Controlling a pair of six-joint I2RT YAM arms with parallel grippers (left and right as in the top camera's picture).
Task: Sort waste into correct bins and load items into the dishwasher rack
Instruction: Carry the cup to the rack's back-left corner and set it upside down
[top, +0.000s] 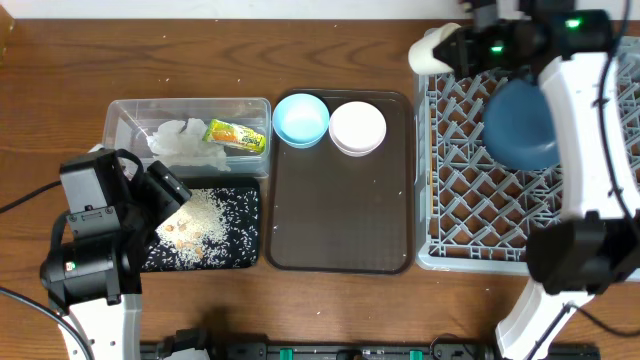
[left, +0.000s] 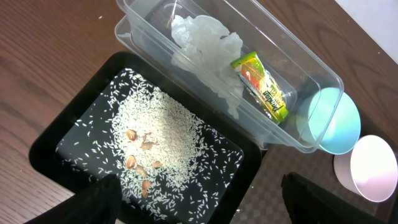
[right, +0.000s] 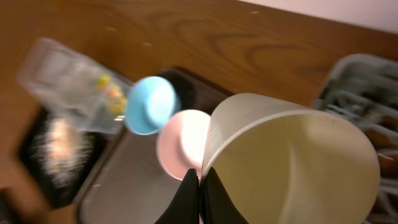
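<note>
The cream cup's base (top: 417, 60) juts past the rack's side rim (top: 422, 100), so it is too early for my right gripper to release; the cup moves inward and down first.
My right gripper (top: 447, 47) is shut on the rim of a small cream cup (top: 430, 48), held in the air by the far left corner of the grey dishwasher rack (top: 470, 200). In the right wrist view the cup (right: 292, 162) fills the lower right part of the frame, its rim pinched by my gripper (right: 200, 177). A dark blue bowl (top: 520, 125) lies in the rack. My left gripper (left: 205, 205) hangs open over the black tray (top: 255, 232), which holds rice (left: 158, 130) and food bits. The clear tub (top: 190, 102) holds a napkin (left: 205, 37) and a green-yellow wrapper (left: 261, 84).
A dark brown serving tray (top: 340, 210) lies between the bins and the rack. At its far end stand a light blue bowl (top: 300, 118) and a pale pink bowl (top: 357, 128). My right arm reaches over the rack's right side.
</note>
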